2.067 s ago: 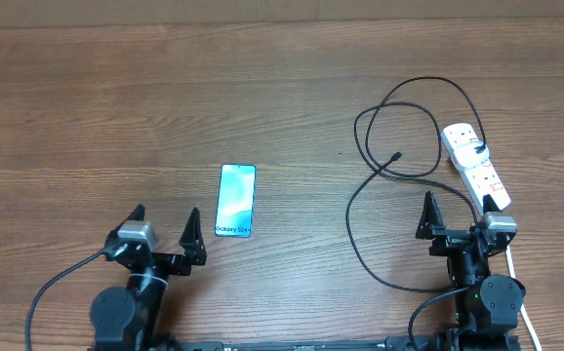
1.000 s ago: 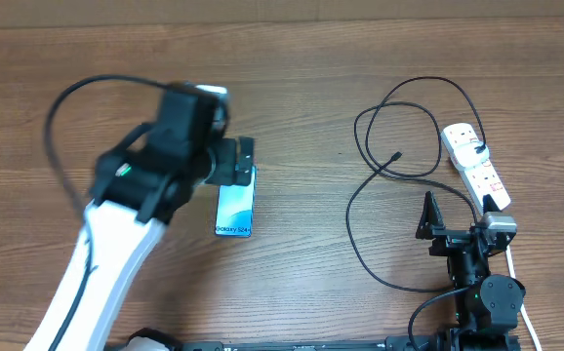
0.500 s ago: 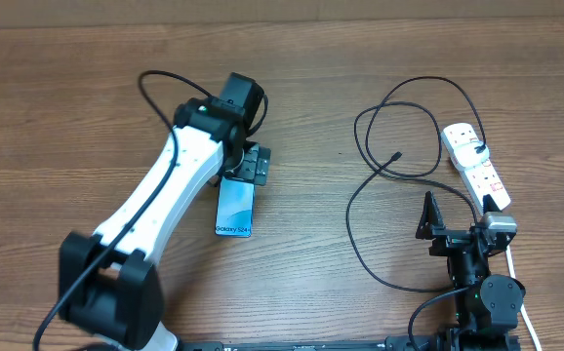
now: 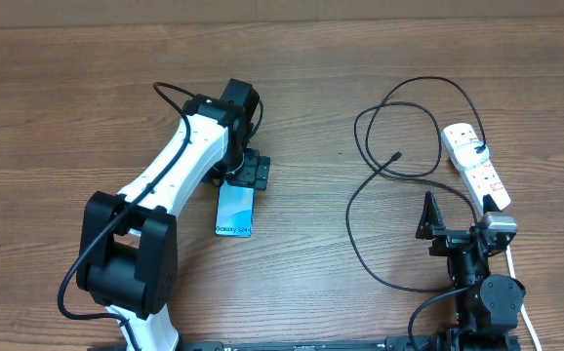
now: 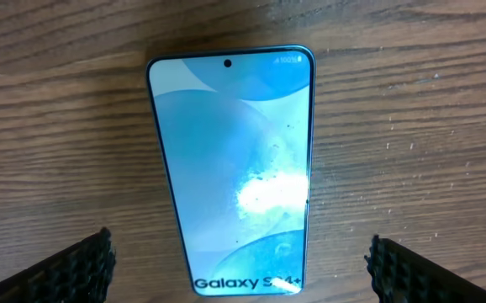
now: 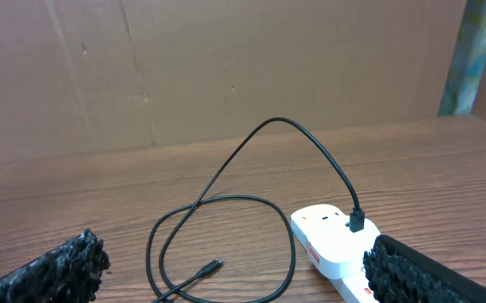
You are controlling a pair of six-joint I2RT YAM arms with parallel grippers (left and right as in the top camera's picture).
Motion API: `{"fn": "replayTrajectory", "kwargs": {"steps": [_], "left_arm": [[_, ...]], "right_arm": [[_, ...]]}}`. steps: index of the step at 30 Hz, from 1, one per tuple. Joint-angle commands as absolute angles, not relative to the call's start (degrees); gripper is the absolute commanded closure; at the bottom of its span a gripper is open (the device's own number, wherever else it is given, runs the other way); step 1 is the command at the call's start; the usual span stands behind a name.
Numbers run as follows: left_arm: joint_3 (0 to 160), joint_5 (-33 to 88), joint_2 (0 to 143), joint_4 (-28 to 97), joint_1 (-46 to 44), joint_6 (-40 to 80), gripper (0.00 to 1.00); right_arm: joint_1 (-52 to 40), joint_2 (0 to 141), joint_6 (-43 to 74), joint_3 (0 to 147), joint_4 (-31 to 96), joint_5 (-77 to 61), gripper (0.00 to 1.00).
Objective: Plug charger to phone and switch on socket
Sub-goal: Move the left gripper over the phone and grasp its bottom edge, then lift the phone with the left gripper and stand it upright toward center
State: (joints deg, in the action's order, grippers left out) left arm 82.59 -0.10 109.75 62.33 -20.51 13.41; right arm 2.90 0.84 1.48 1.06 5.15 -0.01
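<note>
The whole phone looks small below my left gripper's fingers, so it is too early to close. My left gripper moves down first, then closes on the phone.
The phone (image 4: 234, 211) lies flat and screen up on the wooden table, its "Galaxy S24+" end towards the robot. My left gripper (image 4: 246, 174) hovers open over the phone's far end; in the left wrist view the phone (image 5: 230, 160) sits between the spread fingers (image 5: 79, 268), untouched. The charger (image 4: 360, 185) loops over the right half of the table, its connector tip (image 4: 396, 156) lying loose. Its other end is plugged into the socket (image 4: 472, 161). My right gripper (image 4: 456, 211) stands open near the table's front edge, facing the connector tip (image 6: 213, 267) and the socket (image 6: 331, 240).
The socket's white cord (image 4: 516, 283) runs down past the right arm's base. A brown cardboard wall (image 6: 226, 67) stands behind the table's far edge. Bare wood (image 4: 67, 107) lies to the left of the left arm.
The left arm has swung in from the left and settled, its gripper now a little lower over the phone's far end. The right arm, cable and socket have not moved.
</note>
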Motion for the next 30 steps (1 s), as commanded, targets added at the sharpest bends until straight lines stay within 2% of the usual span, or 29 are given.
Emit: {"fn": "replayTrajectory", "kwargs": {"steps": [1,7,30], "left_arm": [[79.2,0.7,109.8,60.7,-20.6,15.2,0.0],[72.6,1.3,109.8,53.5,-20.6,16.1,0.0],[64.8,1.7,109.9,45.6,-20.7,18.5,0.01]], "right_arm": [[2.6,0.3,1.0,0.4,4.8,-0.3,0.0],[2.6,0.2,1.0,0.4,4.8,-0.3,0.0],[2.6,0.2,1.0,0.4,4.8,-0.3,0.0]]}}
